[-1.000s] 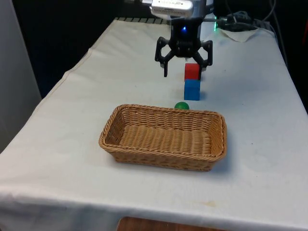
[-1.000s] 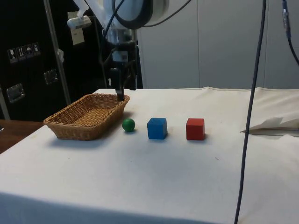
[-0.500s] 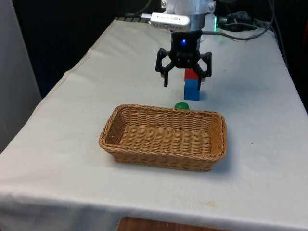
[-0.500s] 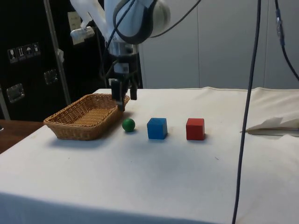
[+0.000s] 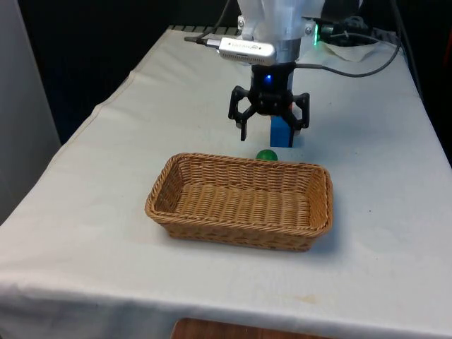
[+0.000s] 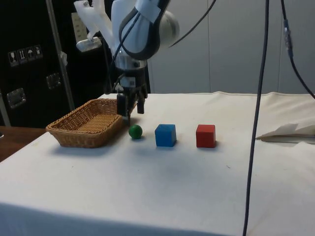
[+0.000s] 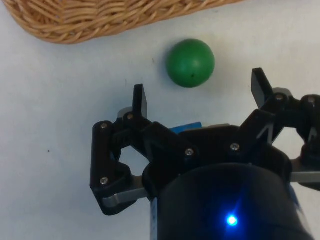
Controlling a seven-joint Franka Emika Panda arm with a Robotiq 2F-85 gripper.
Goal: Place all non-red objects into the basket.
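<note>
My gripper should next grab the green ball around its round middle (image 5: 267, 155) (image 7: 190, 63). Then it can put the non-red objects in the basket.
A small green ball (image 5: 266, 155) lies on the white cloth just behind the wicker basket (image 5: 233, 229), close to its far wall. A blue cube (image 6: 165, 135) and a red cube (image 6: 205, 135) stand in a row beyond the ball. My gripper (image 5: 272, 131) hangs open a little above the cloth, over the ball. In the wrist view the ball (image 7: 190, 63) lies just ahead of the open gripper (image 7: 200, 90), with the basket (image 7: 100, 20) rim beyond it. Nothing is between the fingers. The basket (image 6: 83, 135) holds nothing.
A crumpled white sheet (image 6: 290, 132) lies near the table's far end beside the robot. Dark cables (image 6: 256, 123) hang down in front in the side view. Open cloth surrounds the basket on its other sides.
The gripper has come down almost straight towards the green ball. It stays open. The objects have not moved.
</note>
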